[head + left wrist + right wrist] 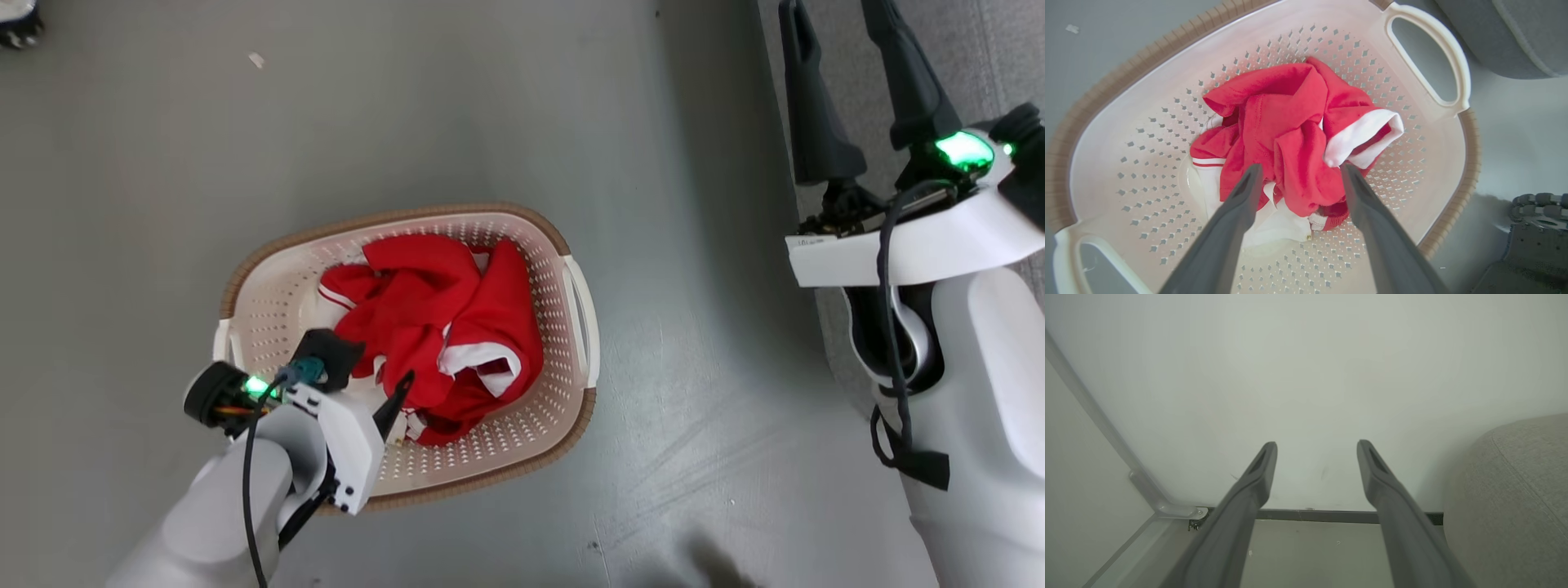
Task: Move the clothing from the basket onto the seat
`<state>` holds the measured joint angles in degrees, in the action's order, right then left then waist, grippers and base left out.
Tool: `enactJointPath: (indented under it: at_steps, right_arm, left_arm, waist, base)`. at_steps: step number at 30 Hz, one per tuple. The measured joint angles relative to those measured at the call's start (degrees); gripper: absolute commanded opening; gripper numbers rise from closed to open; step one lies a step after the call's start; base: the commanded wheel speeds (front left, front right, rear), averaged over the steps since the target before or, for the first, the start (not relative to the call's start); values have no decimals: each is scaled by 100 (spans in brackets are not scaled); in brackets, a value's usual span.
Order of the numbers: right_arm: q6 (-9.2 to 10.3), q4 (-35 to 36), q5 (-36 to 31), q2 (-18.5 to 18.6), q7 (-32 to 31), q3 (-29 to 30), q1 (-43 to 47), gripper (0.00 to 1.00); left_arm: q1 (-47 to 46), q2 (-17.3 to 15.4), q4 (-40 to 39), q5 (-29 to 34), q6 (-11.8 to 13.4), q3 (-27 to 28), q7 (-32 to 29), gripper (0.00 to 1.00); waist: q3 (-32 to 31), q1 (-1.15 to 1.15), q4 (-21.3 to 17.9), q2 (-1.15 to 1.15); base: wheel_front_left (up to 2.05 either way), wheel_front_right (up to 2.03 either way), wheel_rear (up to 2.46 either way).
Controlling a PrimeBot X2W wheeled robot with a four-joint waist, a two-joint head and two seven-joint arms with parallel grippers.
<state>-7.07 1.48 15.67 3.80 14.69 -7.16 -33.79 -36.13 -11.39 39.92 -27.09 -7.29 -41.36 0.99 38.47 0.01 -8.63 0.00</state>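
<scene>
The clothing is loose and crumpled, so my left gripper will next grab the raised red fold (419,357) (1300,169) between its fingers.
The clothing (445,314) is a crumpled red heap with white trim, lying in the cream perforated basket (392,216) on the floor. My left gripper (367,374) reaches in over the basket's near rim, open. In the left wrist view its fingertips (1254,173) appear on either side of a red fold of the clothing (1286,118); I cannot tell whether they touch it. My right gripper (833,20) is open and holds nothing, raised at the upper right beside the grey seat (1008,57). The right wrist view has that gripper (1316,446) facing a pale wall, with the seat (1515,490) at its right.
Grey floor (408,106) surrounds the basket. The seat's rounded corner (1515,36) is close to the basket's far handle (1427,53). Part of my wheeled base (1535,232) shows near the basket. A dark skirting (1327,515) and a metal frame post (1143,486) line the wall ahead.
</scene>
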Motion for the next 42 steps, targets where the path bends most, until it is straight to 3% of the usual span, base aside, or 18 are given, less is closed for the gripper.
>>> enactJointPath:
  at_steps: [26,28,30,42]
  right_arm:
    - [0,163,229,-37,1,-114,-787,100]
    - [0,163,243,-38,1,-119,-789,100]
    - [0,162,244,-40,1,-123,-801,100]
    - [0,122,310,-41,1,-122,-992,100]
  left_arm:
    - [-850,-225,436,-316,0,-369,-463,100]
    - [-867,-238,444,-343,0,-433,-514,96]
    - [-886,-242,455,-396,0,-457,-513,0]
    - [-1042,-271,480,-621,0,-555,-438,0]
  waist:
    - [993,0,-414,0]
    - [1044,0,-445,0]
    - [1091,0,-474,0]
    - [1179,0,-509,0]
  base:
    - [0,0,0]
    - [0,0,0]
    - [0,0,0]
    - [0,0,0]
